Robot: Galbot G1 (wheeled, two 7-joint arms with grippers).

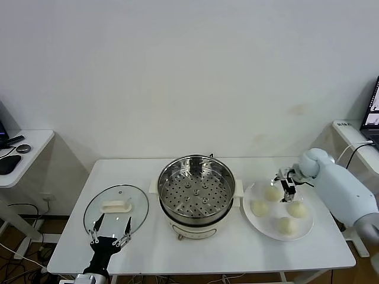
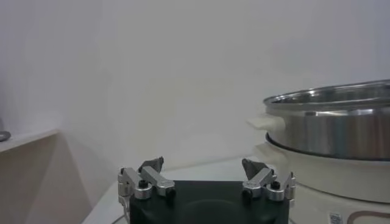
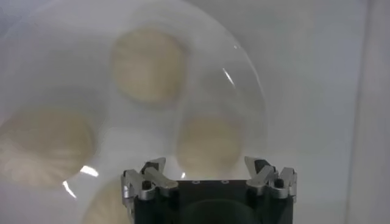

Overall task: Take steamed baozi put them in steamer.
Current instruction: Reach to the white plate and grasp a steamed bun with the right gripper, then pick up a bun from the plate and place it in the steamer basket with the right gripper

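Next, the right gripper grips the baozi by its two facing sides, since it is a pale dome (image 1: 273,192) that slopes on top.
Several cream-white steamed baozi (image 1: 259,207) lie on a white plate (image 1: 251,222) at the table's right. In the right wrist view they show as pale domes (image 3: 149,64) on that plate (image 3: 244,79). My right gripper (image 1: 288,188) hovers open over the plate's far side, between the far baozi (image 1: 272,193) and the right one (image 1: 296,209); one baozi (image 3: 207,143) lies just ahead of its spread jaws (image 3: 209,165). The steel steamer (image 1: 195,195) with its perforated tray stands mid-table, empty. My left gripper (image 1: 111,228) is open and empty at the front left, with the steamer (image 2: 341,128) off to its side.
A round glass lid (image 1: 137,204) with a white handle lies flat on the table's left, just beyond the left gripper. A side desk (image 1: 23,148) stands off to the left and another with a laptop (image 1: 361,133) to the right.
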